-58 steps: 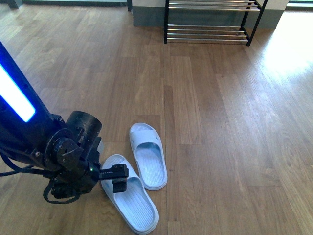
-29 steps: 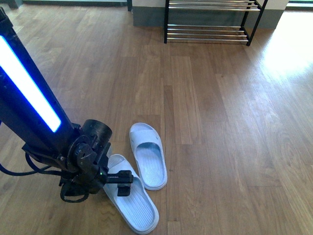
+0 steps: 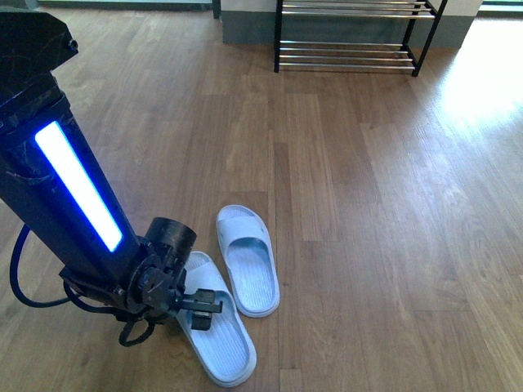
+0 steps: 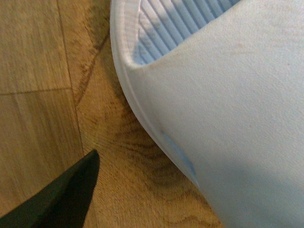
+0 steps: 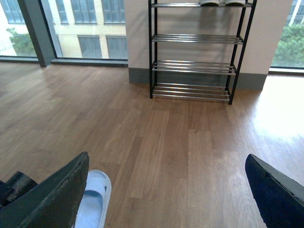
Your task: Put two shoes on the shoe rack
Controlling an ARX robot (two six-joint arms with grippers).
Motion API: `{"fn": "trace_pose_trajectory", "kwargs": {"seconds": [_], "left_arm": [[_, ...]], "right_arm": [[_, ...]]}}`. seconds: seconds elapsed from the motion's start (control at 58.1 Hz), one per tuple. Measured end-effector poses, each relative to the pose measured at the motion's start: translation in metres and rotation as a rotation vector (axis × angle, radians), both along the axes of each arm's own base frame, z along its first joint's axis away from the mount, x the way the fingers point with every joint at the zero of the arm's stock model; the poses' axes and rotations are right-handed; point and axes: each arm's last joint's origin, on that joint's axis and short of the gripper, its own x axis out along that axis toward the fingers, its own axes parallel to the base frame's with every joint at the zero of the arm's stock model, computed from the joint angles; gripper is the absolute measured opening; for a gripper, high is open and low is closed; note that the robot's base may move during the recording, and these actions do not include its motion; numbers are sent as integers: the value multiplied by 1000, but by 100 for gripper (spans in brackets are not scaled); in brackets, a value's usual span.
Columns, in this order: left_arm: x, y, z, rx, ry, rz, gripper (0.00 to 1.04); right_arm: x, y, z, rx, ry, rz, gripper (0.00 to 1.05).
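Note:
The slide sandal needs to go over to the shoe rack, so my left gripper will grab it by its strap point(image 4: 213, 104) next.
The shoe rack point(image 3: 347, 37) stands against the far wall, also clear in the right wrist view point(image 5: 192, 47). On its top tier two white-soled things point(image 5: 223, 2) are cut off by the picture's edge; I cannot tell whether they are the two shoes. My left gripper point(image 3: 200, 309) is open, low at the strap of the nearer pale blue slide sandal point(image 3: 214, 331). That strap point(image 4: 228, 104) fills the left wrist view, one dark fingertip point(image 4: 61, 199) beside it over the floor. My right gripper point(image 5: 166, 199) hangs open above bare floor, holding nothing.
A second slide sandal point(image 3: 247, 260) lies just right of the first, and one slide point(image 5: 92, 199) shows by the right gripper's finger. Wooden floor stretches from the sandals to the rack. Tall windows point(image 5: 90, 23) and a grey skirting line the far wall.
My left arm has moved down and slightly right, bringing the gripper lower onto the nearer slide sandal. That sandal has shifted slightly to the left.

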Motion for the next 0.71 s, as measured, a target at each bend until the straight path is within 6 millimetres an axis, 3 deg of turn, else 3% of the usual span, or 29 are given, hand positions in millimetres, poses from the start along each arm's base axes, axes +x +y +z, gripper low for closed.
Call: {"fn": "trace_pose_trajectory", "kwargs": {"seconds": [0.224, 0.447, 0.482, 0.619, 0.705], "left_arm": [[1, 7, 0, 29, -26, 31, 41], [-11, 29, 6, 81, -9, 169, 9], [-14, 35, 15, 85, -14, 216, 3], [-17, 50, 69, 83, -85, 351, 2], [-20, 54, 136, 43, -199, 373, 2]], "right_arm": [[0, 0, 0, 0, 0, 0, 95], [0, 0, 0, 0, 0, 0, 95], [0, 0, 0, 0, 0, 0, 95], [0, 0, 0, 0, 0, 0, 95], [0, 0, 0, 0, 0, 0, 95]]}}
